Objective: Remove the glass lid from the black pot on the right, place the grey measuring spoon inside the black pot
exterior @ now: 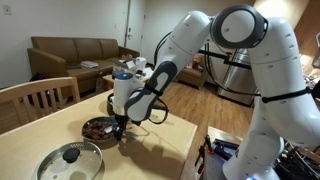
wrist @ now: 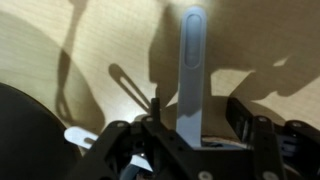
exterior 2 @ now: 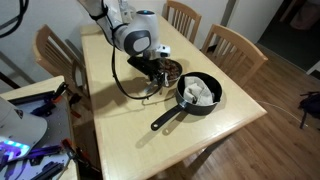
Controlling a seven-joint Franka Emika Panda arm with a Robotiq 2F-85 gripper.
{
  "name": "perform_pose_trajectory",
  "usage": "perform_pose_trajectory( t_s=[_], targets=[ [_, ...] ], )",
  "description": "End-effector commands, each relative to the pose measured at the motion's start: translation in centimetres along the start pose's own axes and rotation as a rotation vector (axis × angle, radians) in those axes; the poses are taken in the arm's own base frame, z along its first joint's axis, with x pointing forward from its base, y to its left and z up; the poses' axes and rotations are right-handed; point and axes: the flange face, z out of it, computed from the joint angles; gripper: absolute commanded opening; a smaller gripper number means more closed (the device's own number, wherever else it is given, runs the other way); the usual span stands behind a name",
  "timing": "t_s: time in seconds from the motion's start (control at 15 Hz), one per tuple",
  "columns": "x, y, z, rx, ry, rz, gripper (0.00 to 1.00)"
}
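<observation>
The grey measuring spoon [wrist: 190, 65] would stay in the bowl if I lifted my gripper now, because my fingers are open and wood shows on both sides of its handle [wrist: 190, 106].
The grey measuring spoon [wrist: 190, 65] rests in the bowl, its slim handle sticking out over the rim between my jaws. My gripper [wrist: 195, 125] is down over it, open, with a gap on each side of the handle. In both exterior views the gripper [exterior: 121, 128] [exterior 2: 150, 72] is low at the table beside a dark bowl of brown food pieces [exterior: 100, 127] [exterior 2: 167, 68]. The black pot [exterior 2: 185, 101] with its long handle stands farther out. The glass lid [exterior: 70, 160] [exterior 2: 200, 91] appears to lie apart from it. The spoon is partly visible beside the gripper in both exterior views.
Wooden chairs [exterior: 40, 98] [exterior 2: 235, 45] stand round the table. A cable [exterior 2: 125, 85] loops from the gripper up to the arm. A dark round shape [wrist: 25, 130] and a small white piece [wrist: 80, 136] lie at the left in the wrist view.
</observation>
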Motion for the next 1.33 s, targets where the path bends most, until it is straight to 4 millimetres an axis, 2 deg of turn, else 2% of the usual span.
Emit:
perform_pose_trajectory(
  t_s=[0.0,0.13,0.4,0.67,1.07,1.27],
  targets=[
    [0.1,-0.1,0.5,0.011,0.004,0.022,0.39],
    [0.1,-0.4,0.4,0.012,0.000,0.020,0.28],
    [0.2,-0.1,-1.2,-0.003,0.007,0.024,0.01],
    [-1.0,1.8,-3.6,-0.006,-0.025,0.033,0.00],
    [-3.3,4.3,-11.2,-0.017,0.054,0.088,0.02],
    [-4.7,6.5,-14.7,0.008,0.136,0.136,0.02]
  ],
)
